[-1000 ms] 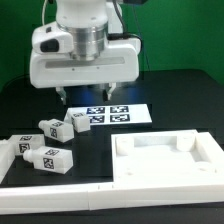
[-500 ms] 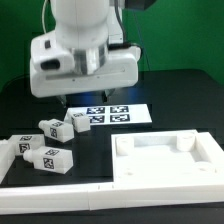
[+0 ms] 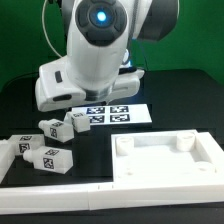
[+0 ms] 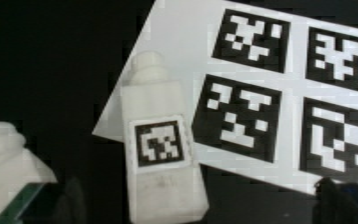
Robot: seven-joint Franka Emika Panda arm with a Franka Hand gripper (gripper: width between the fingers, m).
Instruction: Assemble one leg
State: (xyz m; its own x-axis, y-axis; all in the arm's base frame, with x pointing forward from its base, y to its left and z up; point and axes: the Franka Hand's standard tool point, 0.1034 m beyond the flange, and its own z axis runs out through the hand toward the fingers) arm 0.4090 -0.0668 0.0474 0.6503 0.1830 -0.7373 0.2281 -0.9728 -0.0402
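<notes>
I should grab the leg by its tagged body (image 4: 163, 165) next, leaving its narrow end free for the tabletop's corner.
Several white legs with black-and-white tags lie on the black table at the exterior view's left: one (image 3: 73, 122) by the edge of the marker board (image 3: 112, 114), one (image 3: 48, 129) beside it, and others nearer the front (image 3: 48, 158). In the wrist view one leg (image 4: 160, 140) lies lengthwise, its tag facing up, overlapping the marker board's (image 4: 274, 90) edge. My gripper (image 4: 185, 205) is open and empty above this leg, with one dark finger showing on each side of it. In the exterior view the arm's white hand (image 3: 85, 75) hides the fingers.
The large white tabletop (image 3: 165, 172) with raised rim and corner holes lies at the exterior view's right front. A white strip (image 3: 50, 190) runs along the front left. Another leg (image 4: 5, 150) lies close beside the gripper's one finger (image 4: 19, 207).
The arm's hand has tilted and turned, and has shifted a little lower, over the legs. The legs, tabletop and marker board have not moved.
</notes>
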